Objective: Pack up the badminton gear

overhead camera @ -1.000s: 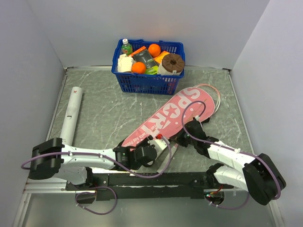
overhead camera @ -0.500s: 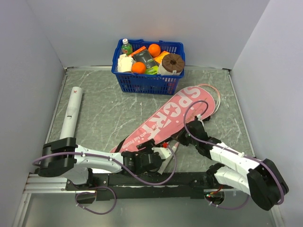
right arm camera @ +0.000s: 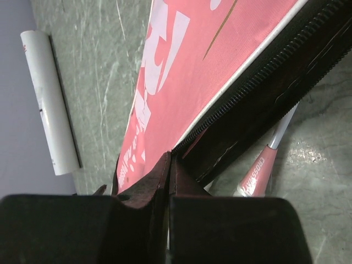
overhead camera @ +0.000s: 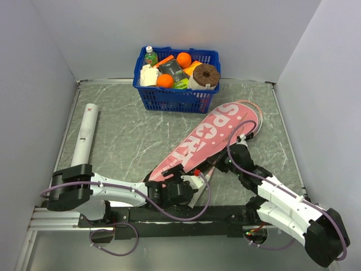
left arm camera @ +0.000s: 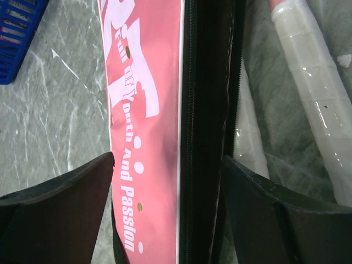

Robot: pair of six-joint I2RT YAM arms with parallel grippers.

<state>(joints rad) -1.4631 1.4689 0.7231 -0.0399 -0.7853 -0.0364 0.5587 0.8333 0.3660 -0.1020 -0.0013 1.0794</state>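
Observation:
My left gripper should close on the cover's narrow end now: its pink edge and black side lie between my fingers in the left wrist view.
The pink "SPORT" cover (overhead camera: 211, 138) lies slantwise on the table, its wide end to the far right. A racket head (overhead camera: 258, 119) peeks out past that end. My left gripper (overhead camera: 189, 182) is open and straddles the cover's narrow end (left arm camera: 148, 137), pink face and black zip edge between its fingers (left arm camera: 60, 209). White racket handles (left arm camera: 313, 82) lie just right of it. My right gripper (right arm camera: 170, 160) is shut on the cover's black zip edge (right arm camera: 264, 82), above a pink racket shaft piece (right arm camera: 257, 177). The long white tube (overhead camera: 84, 135) lies at the left.
A blue basket (overhead camera: 169, 100) of groceries stands at the back, close to the cover's wide end. Grey walls close in the table on the left, back and right. The tube (right arm camera: 50, 113) lies along the left wall.
My left gripper has opened wide at the cover's narrow end. The right gripper has stayed shut and risen a little, and the cover has shifted a little toward the far right.

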